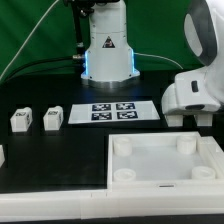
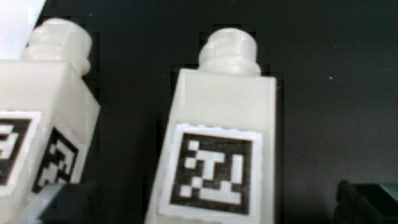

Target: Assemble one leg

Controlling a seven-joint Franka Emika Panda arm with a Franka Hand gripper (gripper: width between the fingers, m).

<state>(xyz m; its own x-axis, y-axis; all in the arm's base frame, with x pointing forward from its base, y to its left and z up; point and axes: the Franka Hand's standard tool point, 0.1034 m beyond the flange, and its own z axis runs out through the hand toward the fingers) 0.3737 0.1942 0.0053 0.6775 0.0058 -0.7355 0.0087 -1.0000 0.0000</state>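
Note:
My dark fingers are on either side of the middle leg's tagged body (image 2: 214,175) and closing now would catch the leg, so it is time to close.
In the wrist view, two white legs lie side by side on the black table, each with a rounded peg end and black-and-white tags. One leg (image 2: 222,140) lies between my fingers. The other leg (image 2: 50,110) is beside it, apart from it. My gripper (image 2: 199,215) is open around the middle leg without touching it; a dark fingertip (image 2: 366,203) shows at the frame's edge. In the exterior view my gripper (image 1: 184,116) is low over the table at the exterior view's right and partly hides those legs. Two more legs (image 1: 21,120) (image 1: 52,118) lie at the exterior view's left.
The large white tray (image 1: 165,175) with round corner sockets lies at the front. The marker board (image 1: 112,112) lies in the middle, in front of the robot base (image 1: 108,55). Another white part (image 1: 2,155) shows at the exterior view's left edge.

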